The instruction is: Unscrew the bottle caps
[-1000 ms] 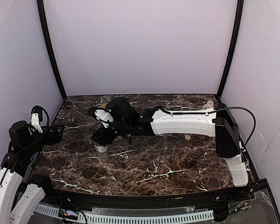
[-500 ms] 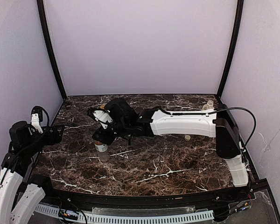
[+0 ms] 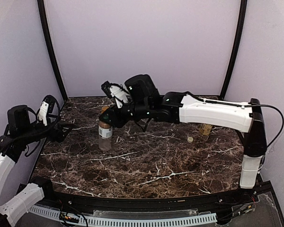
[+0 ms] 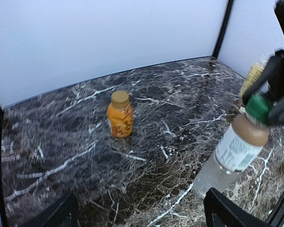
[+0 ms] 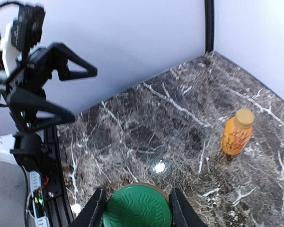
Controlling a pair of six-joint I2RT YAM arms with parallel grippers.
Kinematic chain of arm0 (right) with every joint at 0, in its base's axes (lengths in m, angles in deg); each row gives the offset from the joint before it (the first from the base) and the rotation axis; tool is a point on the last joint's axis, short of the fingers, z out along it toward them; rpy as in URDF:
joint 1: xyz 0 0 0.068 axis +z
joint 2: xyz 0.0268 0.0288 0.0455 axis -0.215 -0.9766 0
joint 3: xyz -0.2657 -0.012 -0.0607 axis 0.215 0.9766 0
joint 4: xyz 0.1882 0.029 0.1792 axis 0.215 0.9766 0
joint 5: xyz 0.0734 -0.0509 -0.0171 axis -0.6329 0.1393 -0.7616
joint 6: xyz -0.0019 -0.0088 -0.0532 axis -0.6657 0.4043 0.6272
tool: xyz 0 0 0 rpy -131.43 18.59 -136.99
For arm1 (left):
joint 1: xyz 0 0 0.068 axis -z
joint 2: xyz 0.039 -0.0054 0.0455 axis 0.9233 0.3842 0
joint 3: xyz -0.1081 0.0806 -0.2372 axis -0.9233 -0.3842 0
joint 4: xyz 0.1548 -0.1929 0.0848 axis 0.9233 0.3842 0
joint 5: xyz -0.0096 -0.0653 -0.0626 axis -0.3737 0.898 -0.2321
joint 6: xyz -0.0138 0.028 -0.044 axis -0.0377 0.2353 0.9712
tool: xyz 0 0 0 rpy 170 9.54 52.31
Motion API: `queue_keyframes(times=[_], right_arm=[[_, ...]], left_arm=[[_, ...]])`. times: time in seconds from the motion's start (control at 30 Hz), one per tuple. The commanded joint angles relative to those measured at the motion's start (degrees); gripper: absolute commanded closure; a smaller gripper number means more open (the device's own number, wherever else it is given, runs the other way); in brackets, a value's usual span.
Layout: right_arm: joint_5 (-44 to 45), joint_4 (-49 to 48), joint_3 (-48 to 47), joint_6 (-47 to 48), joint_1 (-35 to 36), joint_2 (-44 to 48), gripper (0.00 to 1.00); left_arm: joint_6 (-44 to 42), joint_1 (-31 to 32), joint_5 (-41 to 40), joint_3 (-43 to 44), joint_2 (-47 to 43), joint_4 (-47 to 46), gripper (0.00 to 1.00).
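My left gripper grabs the small clear bottle around its white-labelled body (image 3: 105, 132) (image 4: 236, 149) next, which leaves the dark green cap free to unscrew.
My right gripper (image 3: 108, 119) is shut on the dark green cap (image 5: 137, 208) of the small clear bottle (image 3: 105, 138) with a white label. The bottle hangs tilted under it in the left wrist view (image 4: 236, 150), its base at or just above the marble. The short orange bottle (image 4: 119, 118) with its gold-orange cap (image 4: 119, 98) stands behind and also shows in the right wrist view (image 5: 236, 135). A cream-white cap (image 3: 190, 139) lies loose on the table. The tall tea bottle (image 3: 206, 128) stands partly hidden behind my right arm. My left gripper (image 3: 61, 130) is open and empty, left of the clear bottle.
The dark marble table (image 3: 156, 165) is walled by pale panels at the back and sides, with black corner posts (image 3: 52, 52). My right arm (image 3: 213, 113) stretches across the back half of the table.
My right gripper has risen and moved back, and the clear bottle now shows upright under it. My left arm has lifted and swung its open gripper towards the bottle.
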Motion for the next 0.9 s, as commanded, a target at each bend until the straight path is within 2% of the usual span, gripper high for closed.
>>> queue_keyframes(times=[0.0,0.03,0.13,0.17,0.23,0.33,0.47,0.87], right_arm=[[3.3,-8.8,5.0,-6.3,-1.7,10.1,1.00],[4.3,-10.1,6.2,-7.1,-1.8,11.3,1.00],[5.3,-13.7,9.0,-9.4,-1.9,14.1,1.00],[5.3,-14.9,9.7,-10.2,-1.9,15.1,1.00],[5.4,-16.8,10.7,-11.5,-1.8,16.1,1.00],[5.3,-18.3,11.5,-12.6,-1.8,17.4,1.00],[3.4,-20.4,12.9,-13.9,-1.6,18.8,1.00],[1.2,-30.4,21.2,-18.8,-1.4,23.8,1.00]], left_arm=[[-20.8,6.9,4.6,12.8,9.6,15.9,0.06],[-25.0,10.3,4.2,17.5,11.4,18.7,0.06],[-29.6,17.8,1.1,26.3,21.0,30.0,0.01],[-30.5,21.4,-0.2,30.1,22.8,32.1,0.01],[-31.2,24.5,0.6,34.9,26.7,33.0,0.01],[-31.7,26.9,1.2,41.3,31.2,31.7,0.01],[-32.5,30.8,-3.0,45.8,36.1,29.8,0.01],[-29.6,32.8,-1.0,50.6,42.2,23.8,0.04]])
